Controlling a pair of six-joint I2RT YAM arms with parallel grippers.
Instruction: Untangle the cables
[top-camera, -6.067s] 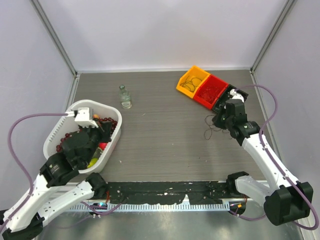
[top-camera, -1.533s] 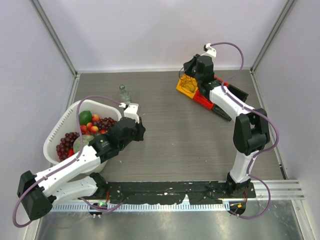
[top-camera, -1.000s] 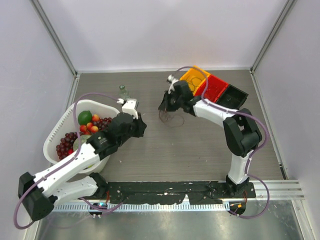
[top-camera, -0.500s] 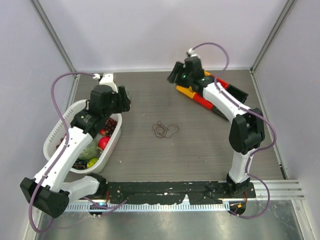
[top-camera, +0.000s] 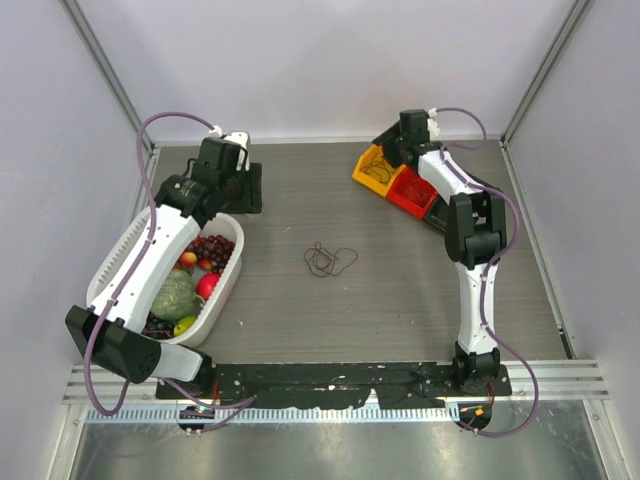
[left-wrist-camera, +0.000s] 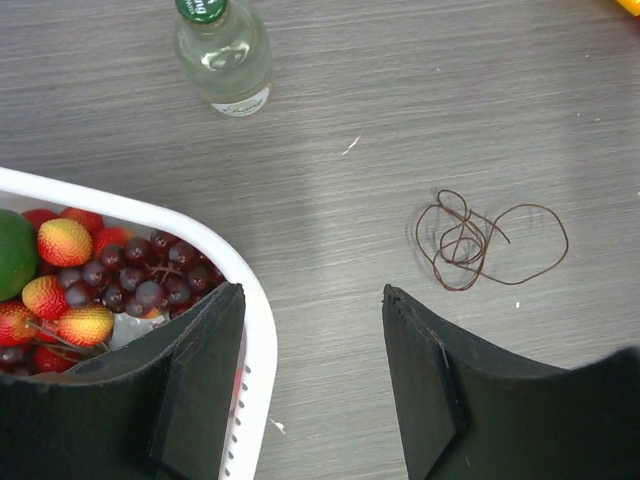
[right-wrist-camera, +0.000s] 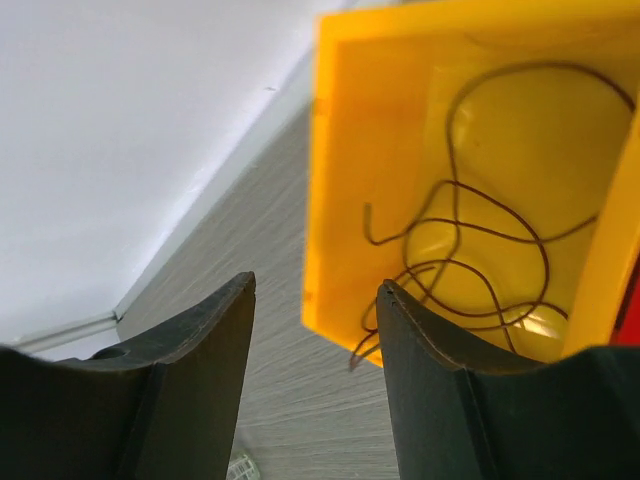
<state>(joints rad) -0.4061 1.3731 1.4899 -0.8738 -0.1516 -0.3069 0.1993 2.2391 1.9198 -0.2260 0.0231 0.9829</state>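
Observation:
I should next use my right gripper to grab the brown cable by the loop sticking out over the yellow bin's near side (right-wrist-camera: 359, 352), so its other coils stay free to unwind.
A dark brown cable (top-camera: 320, 262) lies loose in curly loops on the middle of the table; in the left wrist view the cable (left-wrist-camera: 460, 243) sits ahead and to the right of my fingers. More brown cables (right-wrist-camera: 455, 265) are coiled in the yellow bin (right-wrist-camera: 370, 150), one end hanging over its near wall. My left gripper (top-camera: 243, 188) (left-wrist-camera: 312, 295) hovers open and empty at the back left, beside the basket rim. My right gripper (top-camera: 392, 140) (right-wrist-camera: 315, 282) is open and empty at the yellow bin (top-camera: 372, 165), back right.
A white basket (top-camera: 235, 272) (left-wrist-camera: 180, 222) of grapes and other fruit stands at the left. A small clear bottle (left-wrist-camera: 222, 50) stands beyond it. A red bin (top-camera: 413, 187) adjoins the yellow one, partly under the right arm. Walls close the back and sides.
Both grippers have gone from shut to open. The right arm left the brown cable on the table and swung back to the yellow bin. The left arm rose toward the back left.

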